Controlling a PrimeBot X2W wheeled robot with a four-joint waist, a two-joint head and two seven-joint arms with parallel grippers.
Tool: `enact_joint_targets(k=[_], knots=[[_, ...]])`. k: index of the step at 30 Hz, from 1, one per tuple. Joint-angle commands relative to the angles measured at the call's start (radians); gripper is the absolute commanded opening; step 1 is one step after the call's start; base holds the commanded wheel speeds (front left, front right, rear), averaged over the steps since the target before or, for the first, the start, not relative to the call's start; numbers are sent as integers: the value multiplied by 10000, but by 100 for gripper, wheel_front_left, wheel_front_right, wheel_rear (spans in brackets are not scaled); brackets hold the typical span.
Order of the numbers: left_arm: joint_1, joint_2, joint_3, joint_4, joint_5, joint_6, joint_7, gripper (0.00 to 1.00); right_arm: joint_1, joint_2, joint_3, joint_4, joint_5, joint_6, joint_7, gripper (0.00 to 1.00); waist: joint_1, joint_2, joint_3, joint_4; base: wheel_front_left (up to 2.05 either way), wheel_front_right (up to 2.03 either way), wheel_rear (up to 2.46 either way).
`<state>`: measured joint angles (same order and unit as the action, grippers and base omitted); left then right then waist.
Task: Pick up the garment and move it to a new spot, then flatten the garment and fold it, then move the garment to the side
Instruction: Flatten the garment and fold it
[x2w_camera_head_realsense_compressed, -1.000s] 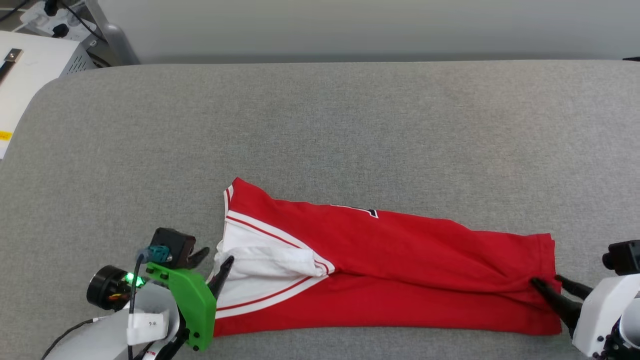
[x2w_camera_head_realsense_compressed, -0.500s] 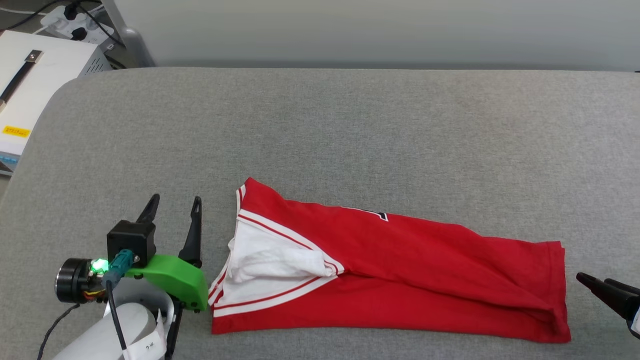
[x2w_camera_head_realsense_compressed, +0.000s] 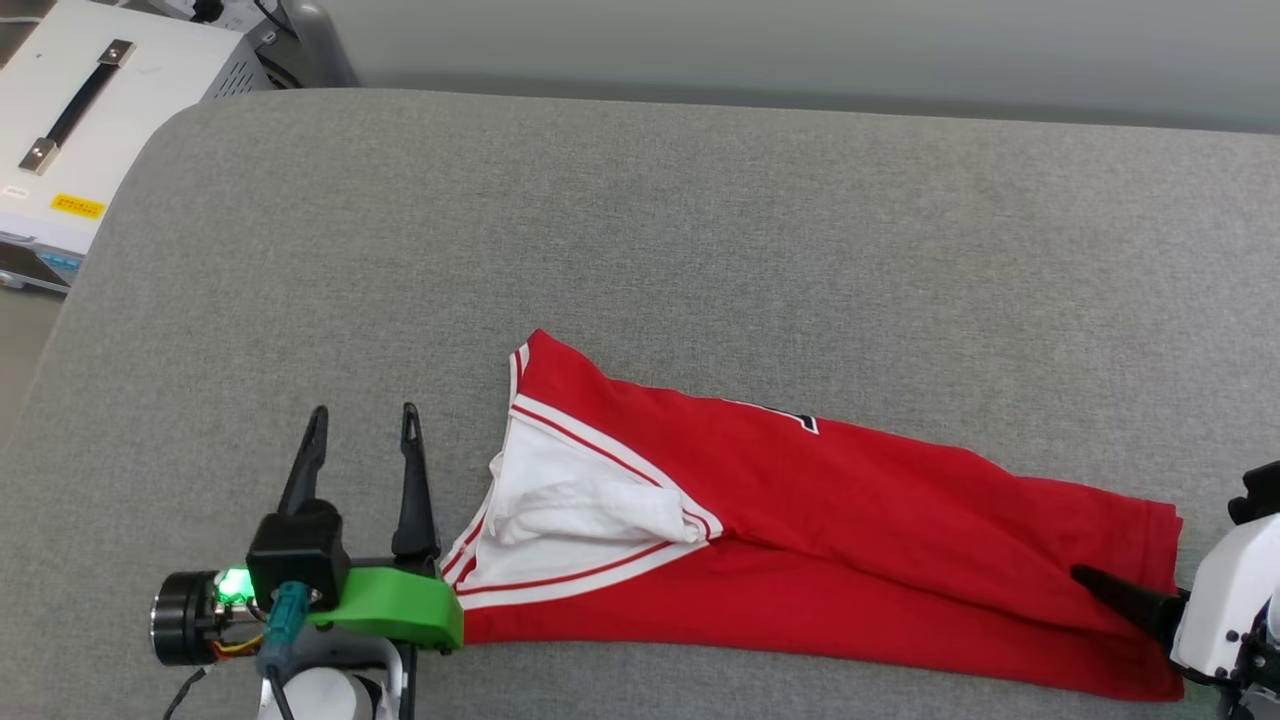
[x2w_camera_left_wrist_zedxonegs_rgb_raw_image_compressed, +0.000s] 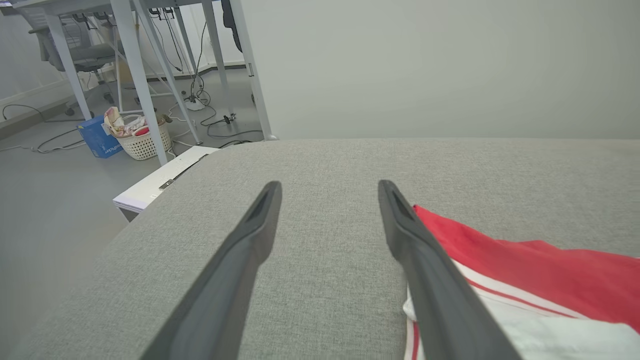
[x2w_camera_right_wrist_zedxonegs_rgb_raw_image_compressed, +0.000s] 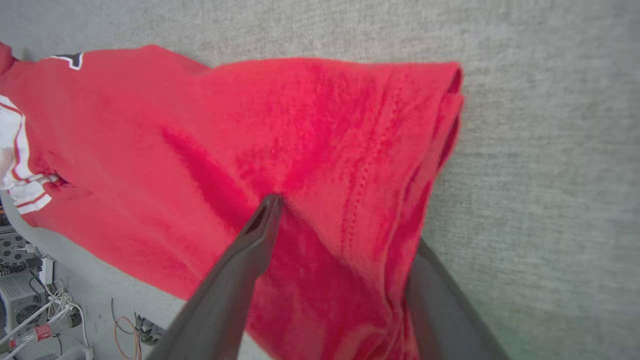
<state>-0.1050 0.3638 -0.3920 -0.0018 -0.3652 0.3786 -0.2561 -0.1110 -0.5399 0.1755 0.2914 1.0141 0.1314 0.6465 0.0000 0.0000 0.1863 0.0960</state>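
Note:
The right gripper should next pinch the red garment by the raised fold at its hem (x2w_camera_right_wrist_zedxonegs_rgb_raw_image_compressed: 354, 240), since the garment lies flat along the padded surface.
The garment (x2w_camera_head_realsense_compressed: 850, 540) lies folded into a long red strip on the grey padded surface (x2w_camera_head_realsense_compressed: 700, 230), white sleeve (x2w_camera_head_realsense_compressed: 580, 500) at its left end, hem at the right. A corner of black print (x2w_camera_head_realsense_compressed: 805, 422) peeks out at its far edge. My left gripper (x2w_camera_head_realsense_compressed: 362, 412) stands open and empty just left of the sleeve, clear of the cloth; the garment (x2w_camera_left_wrist_zedxonegs_rgb_raw_image_compressed: 540, 270) lies beside its right finger. My right gripper (x2w_camera_right_wrist_zedxonegs_rgb_raw_image_compressed: 345, 220) is spread wide over the hem: one finger (x2w_camera_head_realsense_compressed: 1115, 595) rests on the red garment (x2w_camera_right_wrist_zedxonegs_rgb_raw_image_compressed: 310, 125), the other's tip is hidden behind the hem edge.
A white equipment box (x2w_camera_head_realsense_compressed: 90, 110) with a black handle stands past the surface's rounded far-left corner. Beyond that edge are the floor, table legs (x2w_camera_left_wrist_zedxonegs_rgb_raw_image_compressed: 145, 85), a white basket (x2w_camera_left_wrist_zedxonegs_rgb_raw_image_compressed: 142, 142) and cables. A plain wall runs along the far side.
Both grippers have opened and let go of the garment. The left swung away from the sleeve; the right drew off the hem, then came back over it. The head camera shifted too.

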Motion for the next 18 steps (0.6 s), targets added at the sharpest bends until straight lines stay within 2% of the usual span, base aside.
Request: enact_joint_targets(k=[1,8,18], knots=[[165,-200,114,122,251,-214,-56,100,-43,291,349,183,-75,-7,-57,2,0,0,-10,-16,0,0,0],[425,-945,892,479,1194,-1007,-56,100,-393,-269,422,540,-34,-7,-516,0,0,0,-260,-148,0,0,0],[952,-1392,1506,508,2016,-1955,-56,100,-777,-1581,-438,1525,-182,-7,-742,0,0,0,-678,-288,0,0,0]])
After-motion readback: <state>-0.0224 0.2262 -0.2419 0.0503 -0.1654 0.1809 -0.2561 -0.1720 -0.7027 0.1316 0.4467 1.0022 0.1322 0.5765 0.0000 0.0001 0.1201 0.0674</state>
